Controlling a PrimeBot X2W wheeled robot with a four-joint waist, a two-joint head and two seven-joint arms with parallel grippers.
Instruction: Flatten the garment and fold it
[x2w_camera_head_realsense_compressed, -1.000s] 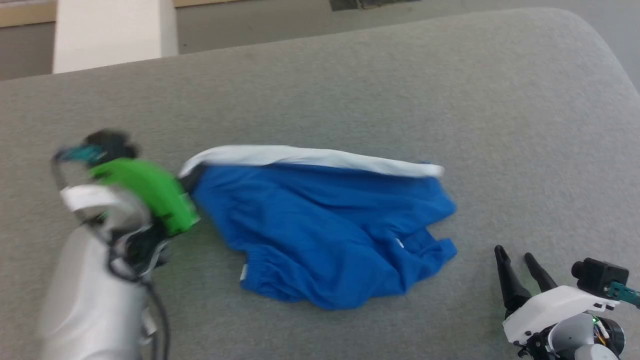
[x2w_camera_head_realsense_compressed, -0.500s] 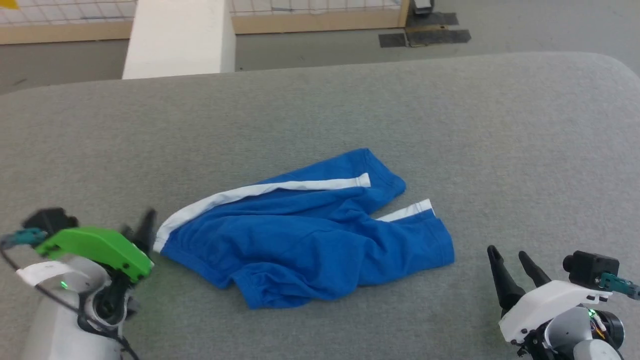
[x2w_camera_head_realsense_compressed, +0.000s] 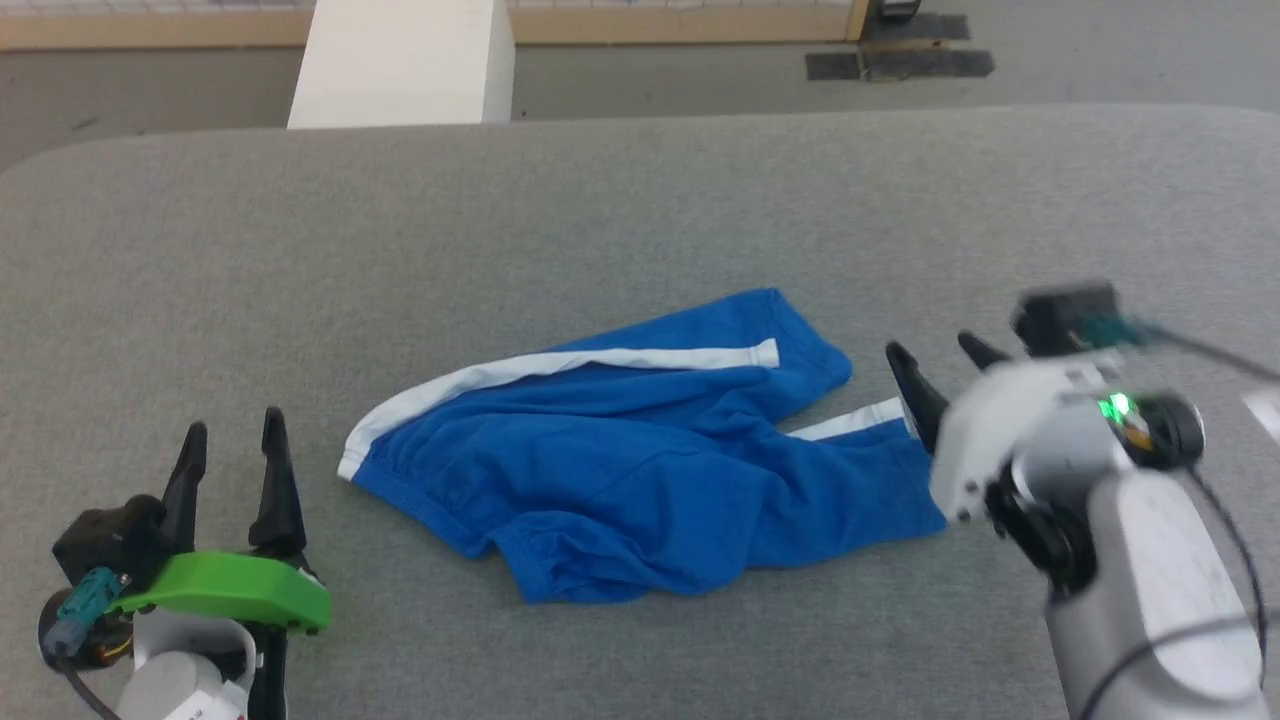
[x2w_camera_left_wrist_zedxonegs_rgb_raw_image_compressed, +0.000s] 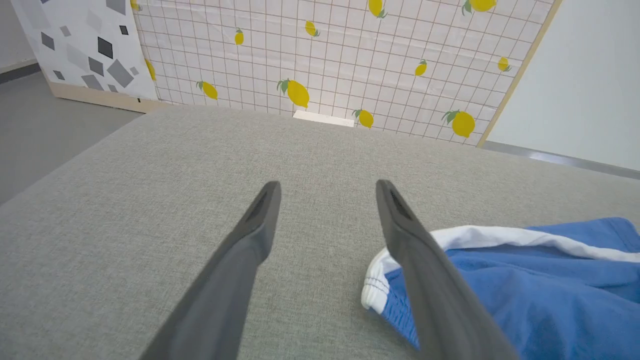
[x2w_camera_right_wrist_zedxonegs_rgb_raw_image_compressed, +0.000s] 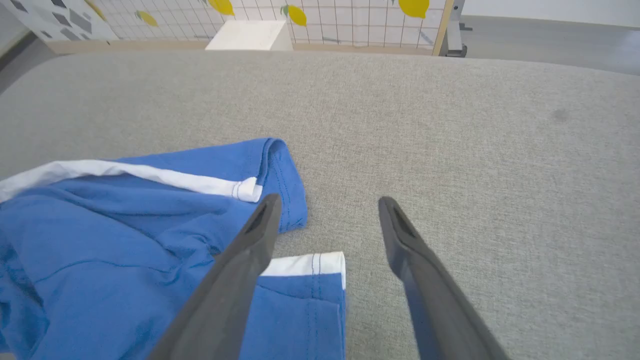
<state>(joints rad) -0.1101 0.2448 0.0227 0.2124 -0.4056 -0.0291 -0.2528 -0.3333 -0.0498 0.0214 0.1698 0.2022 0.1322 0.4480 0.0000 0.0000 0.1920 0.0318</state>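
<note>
My right gripper grabs the garment by its white-trimmed hem edge (x2w_camera_head_realsense_compressed: 908, 442) next, to flatten the crumpled blue shorts (x2w_camera_head_realsense_compressed: 612, 468).
The blue shorts (x2w_camera_head_realsense_compressed: 640, 470) lie crumpled on the grey padded table (x2w_camera_head_realsense_compressed: 640, 220), white stripe (x2w_camera_head_realsense_compressed: 560, 365) running along the far side. My left gripper (x2w_camera_head_realsense_compressed: 230, 440) stands open at the lower left, a little clear of the stripe's left end (x2w_camera_left_wrist_zedxonegs_rgb_raw_image_compressed: 375, 280). My right gripper (x2w_camera_head_realsense_compressed: 935, 355) is open at the shorts' right edge, hovering over a white-trimmed corner (x2w_camera_right_wrist_zedxonegs_rgb_raw_image_compressed: 305, 264). In the right wrist view the shorts (x2w_camera_right_wrist_zedxonegs_rgb_raw_image_compressed: 125, 225) spread to the left of the fingers (x2w_camera_right_wrist_zedxonegs_rgb_raw_image_compressed: 250, 250). Nothing sits between either pair of fingers.
Beyond the table's far edge stand a white block (x2w_camera_head_realsense_compressed: 400, 60) and a lemon-print grid panel (x2w_camera_left_wrist_zedxonegs_rgb_raw_image_compressed: 325, 60) on the floor. Bare grey table surface stretches behind the shorts and to the right.
The left gripper has let go of the white stripe and pulled back to the lower left. The shorts now lie slack. The right gripper has moved up to the shorts' right edge.
</note>
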